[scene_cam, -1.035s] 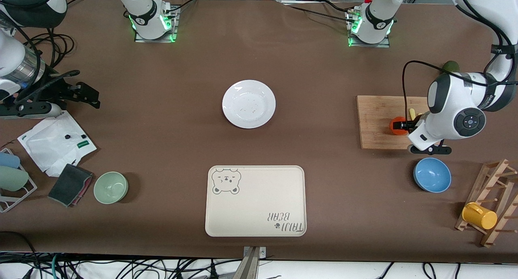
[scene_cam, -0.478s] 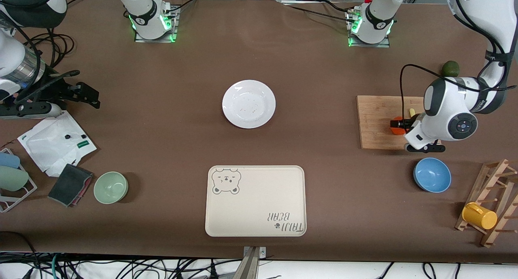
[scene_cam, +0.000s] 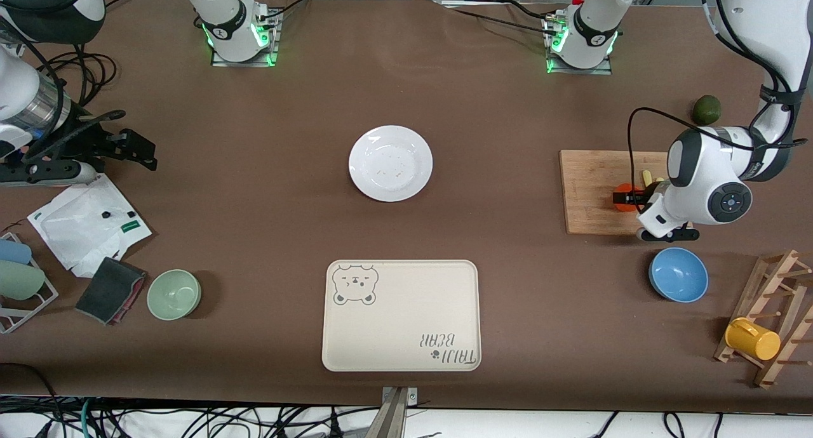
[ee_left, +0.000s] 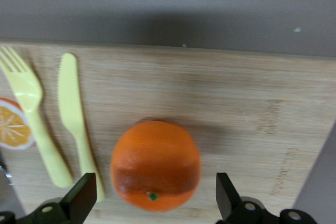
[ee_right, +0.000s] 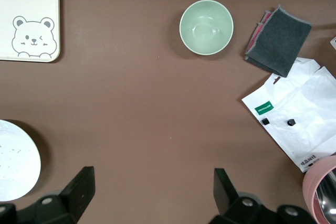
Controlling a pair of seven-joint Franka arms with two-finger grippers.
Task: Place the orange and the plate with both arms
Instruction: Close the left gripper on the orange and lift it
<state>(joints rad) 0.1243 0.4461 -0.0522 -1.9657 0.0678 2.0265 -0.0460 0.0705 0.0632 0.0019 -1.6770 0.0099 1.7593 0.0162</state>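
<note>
The left gripper grabs the orange's round sides next, to set the orange onto the white plate [scene_cam: 390, 163].
The orange [ee_left: 155, 165] sits on a wooden cutting board [scene_cam: 591, 184] toward the left arm's end of the table; only a sliver of it [scene_cam: 624, 189] shows in the front view. My left gripper [scene_cam: 630, 199] is open and low over the board. In the left wrist view it [ee_left: 155, 196] has one finger on each side of the orange, with gaps showing on both sides. The white plate [scene_cam: 390, 163] lies at the table's middle and shows at the edge of the right wrist view [ee_right: 13, 167]. My right gripper [scene_cam: 141, 151] waits, open and empty [ee_right: 152, 190], above the right arm's end of the table.
A yellow plastic knife [ee_left: 73, 114], a fork [ee_left: 29, 114] and an orange slice [ee_left: 11, 129] lie beside the orange. A blue bowl [scene_cam: 678, 274], a bear-printed tray [scene_cam: 400, 314], a green bowl [scene_cam: 174, 294], a green fruit [scene_cam: 706, 110], a mug rack [scene_cam: 772, 317], a white bag [scene_cam: 86, 225] and a grey cloth [scene_cam: 109, 290] are on the table.
My left gripper has come down around the orange, so less of the orange shows in the front view. The right arm has not moved.
</note>
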